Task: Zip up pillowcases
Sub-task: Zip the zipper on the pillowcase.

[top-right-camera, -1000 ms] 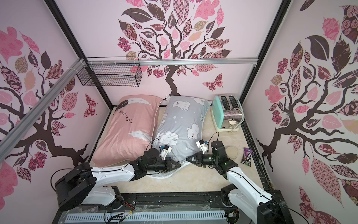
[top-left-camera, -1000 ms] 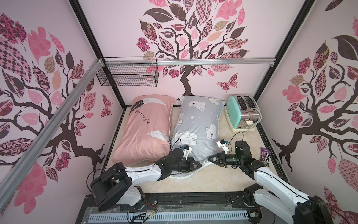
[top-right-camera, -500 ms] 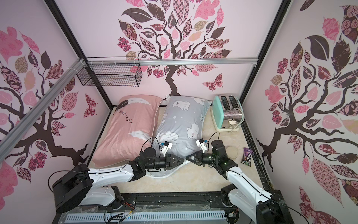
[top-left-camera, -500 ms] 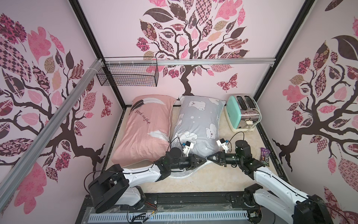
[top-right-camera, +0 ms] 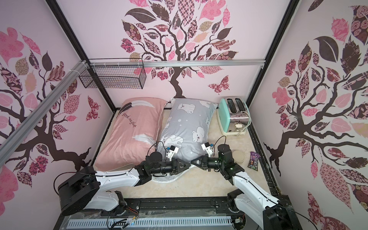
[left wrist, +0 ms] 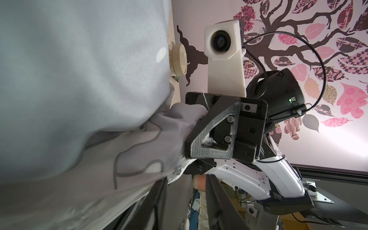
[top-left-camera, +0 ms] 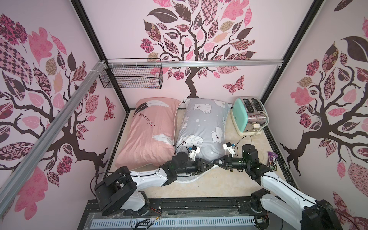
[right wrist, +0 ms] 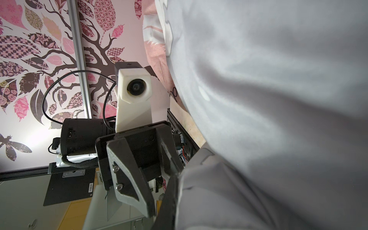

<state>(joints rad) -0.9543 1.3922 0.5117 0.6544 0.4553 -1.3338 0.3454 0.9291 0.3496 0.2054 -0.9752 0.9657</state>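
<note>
My left gripper grips the grey pillowcase's near edge next, beside the fold my right gripper keeps taut, to zip it up along that edge.
Both top views show the two pillowcases side by side: the pink one (top-left-camera: pixel 151 135) (top-right-camera: pixel 133 131) on the left, the grey one with polar bears (top-left-camera: pixel 203 127) (top-right-camera: pixel 187 127) on the right. At the grey pillowcase's near edge my two grippers meet tip to tip. My right gripper (top-left-camera: pixel 215 162) (top-right-camera: pixel 192 161) (right wrist: pixel 176 179) is shut on a fold of the grey fabric (left wrist: pixel 175 119). My left gripper (top-left-camera: pixel 209 165) (top-right-camera: pixel 187 165) (left wrist: pixel 186 183) is open, its fingers (left wrist: pixel 157 199) apart with nothing between them. The grey cloth lies against the outside of one of them.
A mint toaster (top-left-camera: pixel 250 115) stands at the back right, with its cord trailing. By the right wall lie a candy packet (top-left-camera: pixel 272 161) and a round beige lid (top-right-camera: pixel 238 156). A wire basket (top-left-camera: pixel 131 76) hangs on the back left rail.
My left gripper has opened and risen a little at the grey pillowcase's near edge, its tips still near the right gripper. The right gripper has held its place, still shut.
</note>
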